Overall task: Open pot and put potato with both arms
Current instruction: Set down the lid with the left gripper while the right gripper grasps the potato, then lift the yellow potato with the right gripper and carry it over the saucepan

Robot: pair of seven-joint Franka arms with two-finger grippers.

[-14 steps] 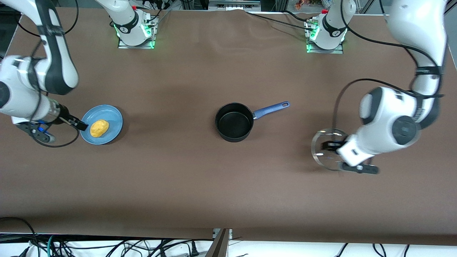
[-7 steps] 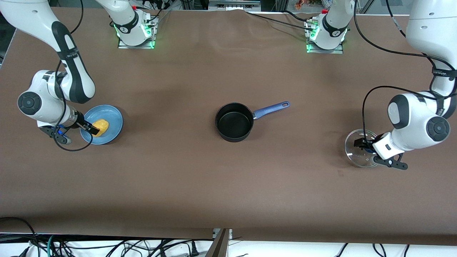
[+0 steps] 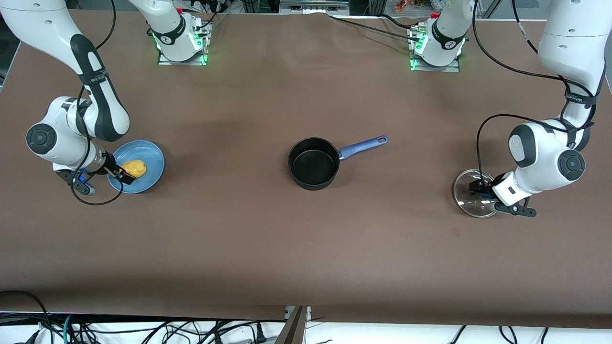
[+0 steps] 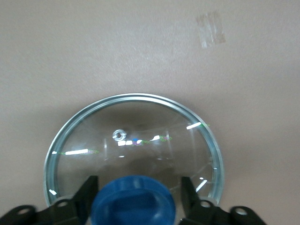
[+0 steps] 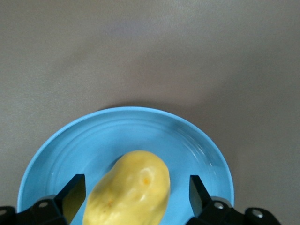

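Next, my right gripper grabs the yellow potato around its middle (image 3: 134, 168) to put the potato into the black pot (image 3: 313, 165).
The black pot (image 3: 313, 165) stands uncovered mid-table, its blue handle (image 3: 364, 145) pointing toward the left arm's end. The glass lid (image 3: 471, 200) lies on the table at the left arm's end. My left gripper (image 3: 479, 190) is low over it. In the left wrist view the lid (image 4: 133, 136) lies flat, and the gripper (image 4: 137, 194) is open around the blue knob (image 4: 133, 204), with a narrow gap on one side. The yellow potato (image 3: 136, 167) lies on the blue plate (image 3: 152, 160). My right gripper (image 3: 125, 175) is open with a finger on each side of the potato (image 5: 129, 187).
The brown cloth covers the table. The blue plate's rim (image 5: 140, 115) shows in the right wrist view. A patch of clear tape (image 4: 211, 29) lies on the cloth near the lid. Both arm bases stand along the edge farthest from the front camera.
My left arm carried the lid toward its end of the table and lowered it onto the cloth. My right gripper moved from above the plate to around the potato.
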